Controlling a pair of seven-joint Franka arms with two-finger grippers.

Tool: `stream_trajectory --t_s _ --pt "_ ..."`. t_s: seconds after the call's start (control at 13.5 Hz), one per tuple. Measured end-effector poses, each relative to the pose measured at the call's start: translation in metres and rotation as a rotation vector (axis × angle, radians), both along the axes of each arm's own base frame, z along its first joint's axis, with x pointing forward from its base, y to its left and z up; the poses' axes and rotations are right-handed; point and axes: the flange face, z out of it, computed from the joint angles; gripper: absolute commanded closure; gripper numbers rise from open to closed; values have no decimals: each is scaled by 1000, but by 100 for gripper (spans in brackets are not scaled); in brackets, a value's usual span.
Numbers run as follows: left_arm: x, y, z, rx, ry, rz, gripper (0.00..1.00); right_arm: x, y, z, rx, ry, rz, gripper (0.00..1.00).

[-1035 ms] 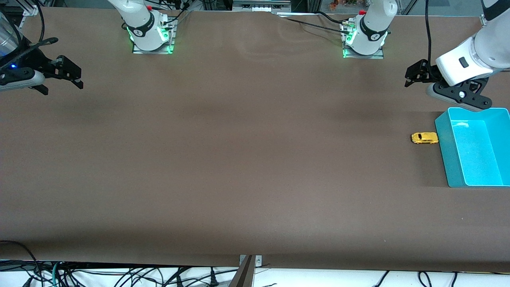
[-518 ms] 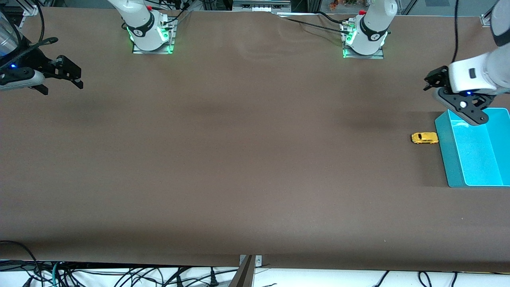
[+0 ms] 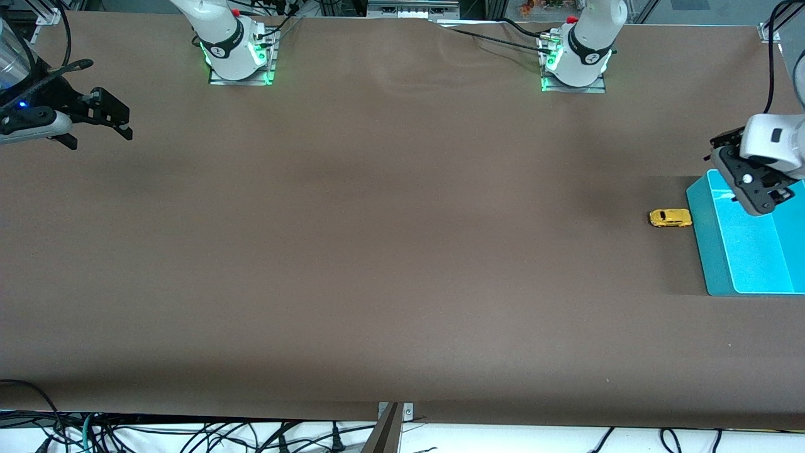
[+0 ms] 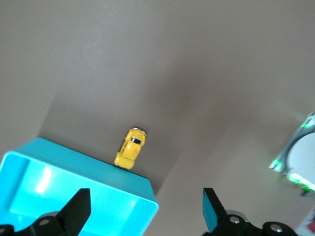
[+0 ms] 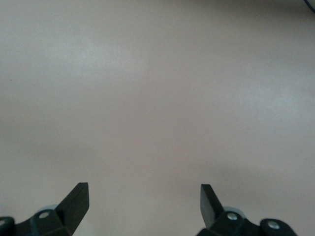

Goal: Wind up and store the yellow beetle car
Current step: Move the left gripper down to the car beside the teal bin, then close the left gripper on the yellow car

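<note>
I should next grab the sides of the car's roofed cabin with my left gripper. Then I can store the yellow beetle car in the teal bin.
The yellow beetle car stands on the brown table, right beside the outer wall of a teal bin at the left arm's end. In the left wrist view the car touches or nearly touches the bin's wall. My left gripper is open and empty, up in the air over the bin's corner that lies farthest from the front camera; its fingers straddle that corner. My right gripper is open and empty and waits over the right arm's end of the table; the right wrist view shows only bare table.
The teal bin's inside holds nothing. The two arm bases stand along the table's edge farthest from the front camera. Cables hang below the table's near edge.
My left gripper has swung toward the left arm's end of the table and come down over the bin's corner. The car, the bin and the right arm have not moved.
</note>
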Motion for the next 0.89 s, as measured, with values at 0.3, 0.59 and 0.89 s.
stream_trajectory --t_s 0.3,0.59,0.89 --pt "-15 16 -91 -42 -26 -152 0 0 2 0 0 0 2 0" --pt "-45 38 -185 -33 -58 -300 0 0 3 0 -4 0 -26 0" --pt "-52 67 -246 -49 -73 -353 0 1 -8 5 0 -9 -70 0"
